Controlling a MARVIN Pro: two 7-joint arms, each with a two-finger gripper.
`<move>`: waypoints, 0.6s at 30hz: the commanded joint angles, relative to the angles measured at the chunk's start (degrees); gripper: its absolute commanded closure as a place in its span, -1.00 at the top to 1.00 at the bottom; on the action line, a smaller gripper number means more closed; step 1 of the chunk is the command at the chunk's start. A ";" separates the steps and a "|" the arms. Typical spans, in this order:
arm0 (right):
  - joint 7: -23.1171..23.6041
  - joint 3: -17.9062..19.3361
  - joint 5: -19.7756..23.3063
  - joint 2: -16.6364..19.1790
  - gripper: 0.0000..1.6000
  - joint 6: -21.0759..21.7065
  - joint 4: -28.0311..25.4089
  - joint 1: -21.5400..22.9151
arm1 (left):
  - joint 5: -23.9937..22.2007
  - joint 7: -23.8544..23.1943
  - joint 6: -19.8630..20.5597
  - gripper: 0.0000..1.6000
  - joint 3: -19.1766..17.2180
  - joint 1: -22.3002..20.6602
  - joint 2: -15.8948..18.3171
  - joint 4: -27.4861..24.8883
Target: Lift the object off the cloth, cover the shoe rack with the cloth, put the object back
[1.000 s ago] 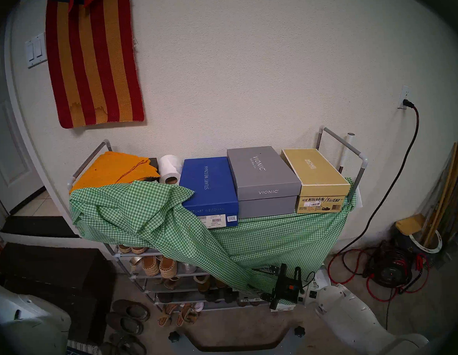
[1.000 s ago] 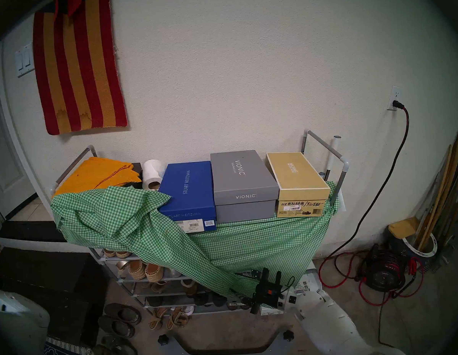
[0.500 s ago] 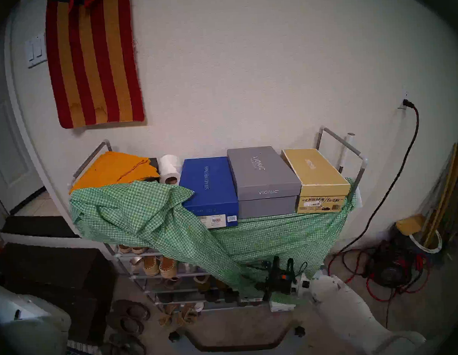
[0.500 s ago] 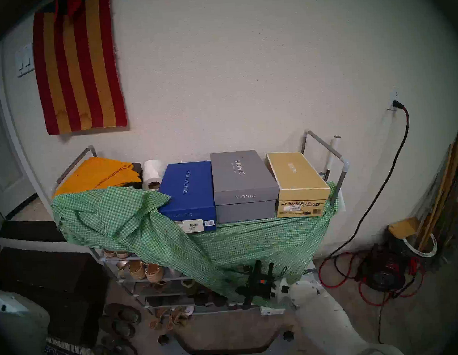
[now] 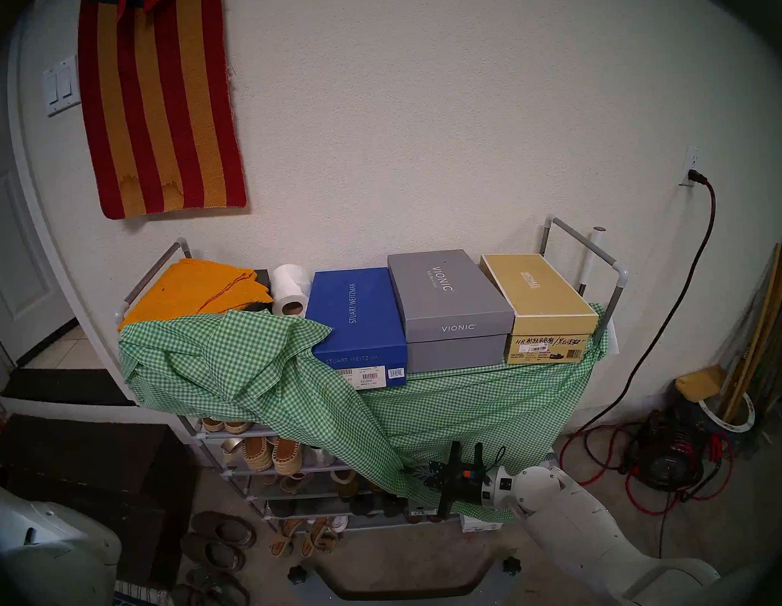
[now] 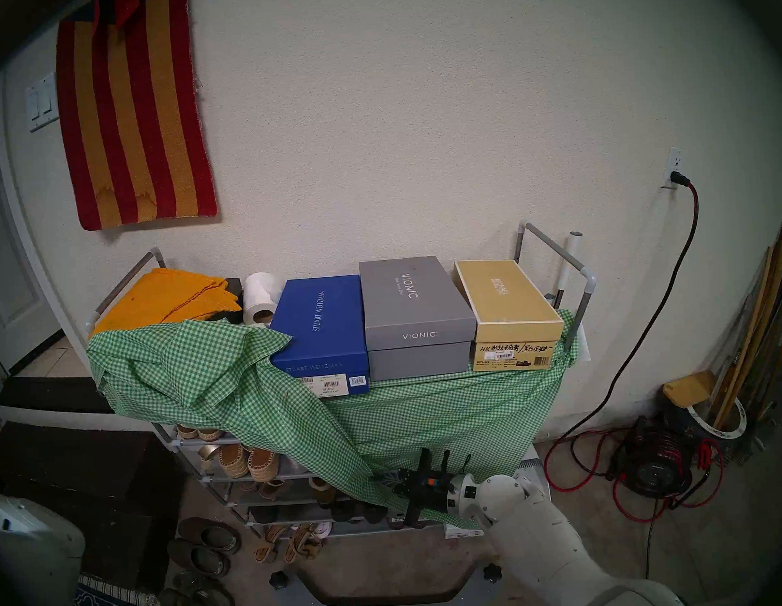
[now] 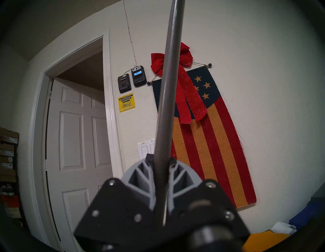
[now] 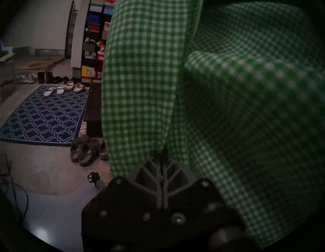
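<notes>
The cloth's slanting edge (image 5: 348,453) (image 8: 108,105) leaves shoes showing on the shelves, so I need to pull the cloth down about 12 cm to cover the shoes before opening my right gripper.
The green-and-white check cloth (image 5: 229,358) lies bunched on the left of the rack top and hangs slantwise down the front to the lower right. The shoe rack (image 5: 619,279) of grey tubes stands against the wall; its lower left shelves with shoes (image 5: 270,456) are uncovered. My right gripper (image 5: 411,471) is low in front of the rack, shut on a fold of the cloth (image 8: 140,88), as the right wrist view (image 8: 162,155) shows. My left gripper (image 7: 161,161) is shut on the grey shoehorn (image 7: 168,88), which points up at the wall. It is out of the head views.
A blue box (image 5: 356,324), a grey box (image 5: 448,302) and a tan box (image 5: 538,297) stand on the rack top, with an orange towel (image 5: 194,288) and a paper roll (image 5: 289,290). Loose shoes (image 5: 221,544) lie on the floor left, a dark chest (image 5: 95,483) beside them, red cords (image 5: 660,462) right.
My right gripper has moved left along the rack front and closed on the cloth. The bunched cloth on top has not moved.
</notes>
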 commanded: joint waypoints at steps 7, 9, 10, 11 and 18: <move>-4.09 -6.34 -13.59 -0.81 -1.00 -0.60 12.18 3.97 | -0.25 -1.52 0.02 -1.00 0.07 0.07 -0.15 -0.02; -5.10 -6.78 -15.13 -1.14 -1.00 -0.23 14.86 4.73 | -0.28 -1.49 0.02 -1.00 0.07 0.08 -0.15 -0.03; -5.64 -7.01 -15.91 -1.31 -1.00 0.00 16.23 5.12 | -0.32 -1.41 0.02 -1.00 0.07 0.11 -0.15 -0.03; -6.03 -7.16 -16.54 -1.17 -1.00 0.48 16.24 4.90 | -0.35 -1.36 0.02 -1.00 0.07 0.13 -0.15 -0.04; -8.47 -8.22 -19.52 -2.82 -1.00 -0.01 24.56 7.93 | -0.46 -1.24 0.01 -1.00 0.07 0.20 -0.15 -0.04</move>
